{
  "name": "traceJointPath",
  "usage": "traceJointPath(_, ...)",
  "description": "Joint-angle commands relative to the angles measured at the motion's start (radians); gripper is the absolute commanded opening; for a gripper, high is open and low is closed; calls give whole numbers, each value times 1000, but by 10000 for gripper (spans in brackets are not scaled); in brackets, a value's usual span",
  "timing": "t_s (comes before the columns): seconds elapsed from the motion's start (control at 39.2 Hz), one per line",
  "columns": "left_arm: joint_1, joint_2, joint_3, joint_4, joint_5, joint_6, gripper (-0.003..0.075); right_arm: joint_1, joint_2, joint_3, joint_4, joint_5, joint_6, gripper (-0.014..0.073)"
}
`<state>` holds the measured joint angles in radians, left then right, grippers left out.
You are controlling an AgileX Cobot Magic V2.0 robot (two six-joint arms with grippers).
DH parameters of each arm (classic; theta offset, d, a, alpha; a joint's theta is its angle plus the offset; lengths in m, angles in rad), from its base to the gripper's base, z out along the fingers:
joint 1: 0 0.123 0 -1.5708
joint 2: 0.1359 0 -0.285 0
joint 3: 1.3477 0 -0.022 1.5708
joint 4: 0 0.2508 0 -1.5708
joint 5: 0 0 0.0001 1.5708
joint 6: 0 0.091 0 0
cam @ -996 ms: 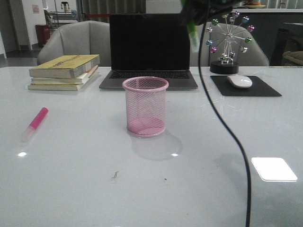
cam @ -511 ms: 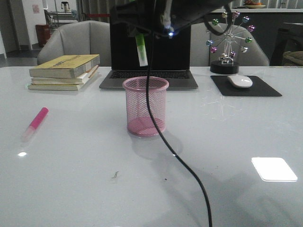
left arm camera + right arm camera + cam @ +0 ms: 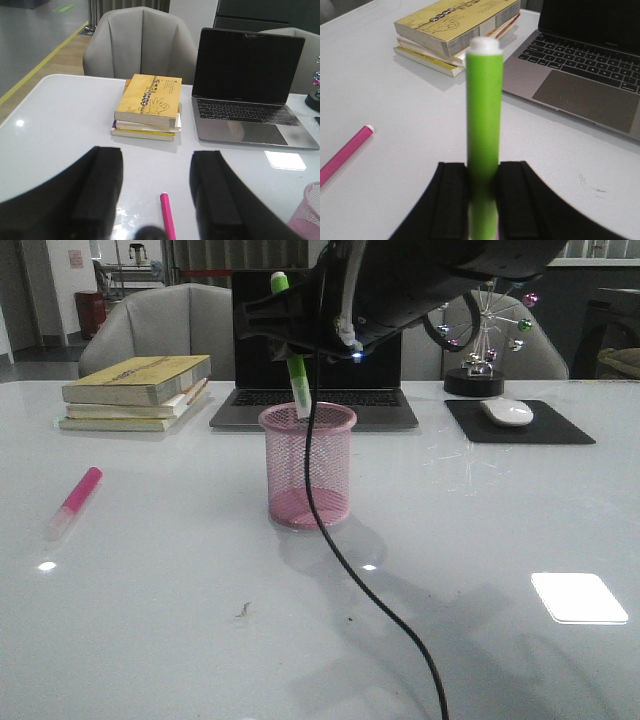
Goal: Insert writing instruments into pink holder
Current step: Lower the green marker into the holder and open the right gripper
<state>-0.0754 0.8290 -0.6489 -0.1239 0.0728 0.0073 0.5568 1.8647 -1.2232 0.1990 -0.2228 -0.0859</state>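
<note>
My right gripper opens now, since the green marker's lower end stands inside the pink holder's rim.
The pink holder (image 3: pixel 308 465) stands upright mid-table in front of the laptop; its rim also shows in the left wrist view (image 3: pixel 312 210). My right gripper (image 3: pixel 292 335) (image 3: pixel 482 175) is shut on the green marker (image 3: pixel 296 375) (image 3: pixel 483 115), holding it nearly upright above the holder. The marker's pale cap points down and reaches the holder's rim. The magenta marker (image 3: pixel 75 498) (image 3: pixel 167 217) (image 3: pixel 342 155) lies flat on the table at the left. My left gripper (image 3: pixel 156 165) is held back from that marker, open and holding nothing.
An open laptop (image 3: pixel 260 340) stands behind the holder, a stack of books (image 3: pixel 135 390) at the back left, a mouse (image 3: pixel 506 411) on a black pad (image 3: pixel 560 428) and a ferris-wheel ornament (image 3: pixel 475 375) at the back right. A black cable (image 3: pixel 340 560) hangs across the holder's front.
My right arm has swung left and come down with the green marker. The marker's cap end has dropped from well above the holder to its rim.
</note>
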Motion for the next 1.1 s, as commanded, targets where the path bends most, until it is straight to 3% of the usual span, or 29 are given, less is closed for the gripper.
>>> traceJointPath(0.0, -4, -4, -39, -7, -88, -7, 382, -1, -55, -25, -1, -80, -2, 30)
traceJointPath(0.13, -4, -4, -39, -7, -88, -7, 382, -1, -55, -25, -1, -62, -2, 77)
traceJointPath(0.31, -4, -4, -39, -7, -88, -7, 382, -1, -55, -25, -1, -29, -2, 359)
traceJointPath(0.38, -4, -4, -39, -7, -88, -7, 382, -1, -55, -25, -1, -11, -2, 419)
traceJointPath(0.56, -4, -4, -39, -7, -88, -7, 382, -2, -65, -25, -6, 31, -3, 416)
traceJointPath(0.77, -4, -4, -39, -7, -88, -7, 382, -8, -162, -25, -151, 83, -39, 358)
traceJointPath(1.07, -4, -4, -39, -7, -88, -7, 382, -139, -377, -25, -151, 387, -38, 351)
